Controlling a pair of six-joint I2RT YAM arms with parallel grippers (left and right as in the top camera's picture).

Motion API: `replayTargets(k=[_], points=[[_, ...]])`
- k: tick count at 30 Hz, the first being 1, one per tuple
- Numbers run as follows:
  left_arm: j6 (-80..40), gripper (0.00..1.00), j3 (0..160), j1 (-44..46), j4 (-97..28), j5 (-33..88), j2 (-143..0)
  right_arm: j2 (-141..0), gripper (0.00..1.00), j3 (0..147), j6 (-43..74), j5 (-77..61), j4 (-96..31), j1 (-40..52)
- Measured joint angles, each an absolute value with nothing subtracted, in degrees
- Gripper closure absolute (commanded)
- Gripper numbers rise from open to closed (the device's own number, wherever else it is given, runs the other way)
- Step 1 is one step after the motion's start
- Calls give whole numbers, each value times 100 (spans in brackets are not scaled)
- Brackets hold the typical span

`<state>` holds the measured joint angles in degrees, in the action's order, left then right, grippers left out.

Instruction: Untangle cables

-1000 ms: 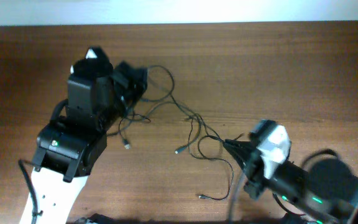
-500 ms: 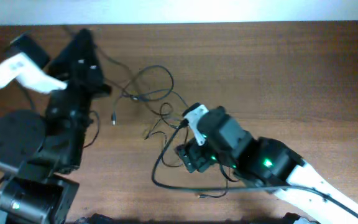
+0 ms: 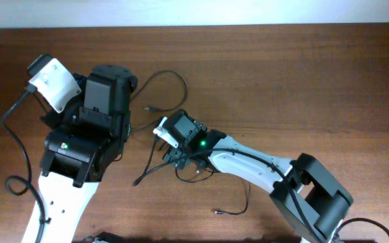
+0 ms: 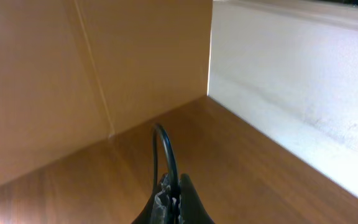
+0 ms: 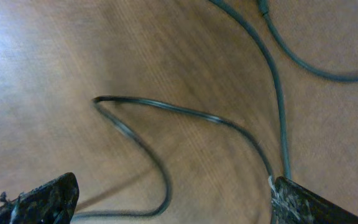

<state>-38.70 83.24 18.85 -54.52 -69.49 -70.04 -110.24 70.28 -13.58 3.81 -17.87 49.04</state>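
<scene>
The thin black cable needs to be untangled, so my right gripper will next grab it by its curved parts mid-tangle [image 3: 175, 161] [image 5: 166, 187] and leave its ends free.
Several thin black cables [image 3: 175, 79] lie tangled on the wooden table [image 3: 302, 74]; one loops at the back and others spread under the right arm. My left gripper [image 3: 128, 86] is at the left and is shut on one cable. In the left wrist view that cable [image 4: 166, 149] arches up from the left gripper [image 4: 173, 200], whose jaws are pressed together. My right gripper [image 3: 171, 145] hangs over the middle of the tangle. In the right wrist view, the right gripper [image 5: 173, 202] is open, with curved cable strands [image 5: 166, 109] on the table between and beyond its fingertips [image 5: 42, 199].
A loose plug end [image 3: 150, 108] [image 3: 137, 181] lies between the two grippers, and the right arm's own camera cable bends at the front left. The plug end of a cable [image 3: 229, 213] from the tangle lies near the front edge. The white wall [image 4: 303, 93] runs along the back of the table.
My right arm has swung from the front right to the middle of the tangle, and its gripper has opened. The left arm has shifted position, still shut on its cable.
</scene>
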Motion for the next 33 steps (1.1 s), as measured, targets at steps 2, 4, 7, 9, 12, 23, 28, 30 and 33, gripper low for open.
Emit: replayTargets(k=[2,4,7,9,12,23,28,30,33], points=[[-4130,100,8326,1653,-5833,-6587,-7004,-11212,2,7028,-1520,386,-1396,4536],[-4390,100,8324,1339,-5986,-6023,-7004,-11260,1,7028,-1566,-73,-1323,4045],[-4491,100,8324,1153,-5983,-5433,-7004,-11397,4,7026,-1570,-528,-1374,4084],[-4506,100,8324,1153,-6055,-5264,-7004,-11424,11,7028,-1568,-617,-1345,4106],[-4510,100,8324,1153,-6213,-5151,-7004,-11592,67,7028,-1575,-635,-1299,4080],[-4528,100,8324,1153,-6534,-4512,-7004,-9529,96,8707,-615,521,-3706,2255],[-4530,100,8322,1144,-6667,-4320,-7004,-8941,96,8742,156,482,-2110,-2075],[-4530,100,8322,1144,-6681,-4257,-7004,-9568,96,8774,176,534,-1863,-3269],[-4530,100,8322,1144,-6803,-4121,-7004,-11054,96,8785,176,510,-2053,-4045]])
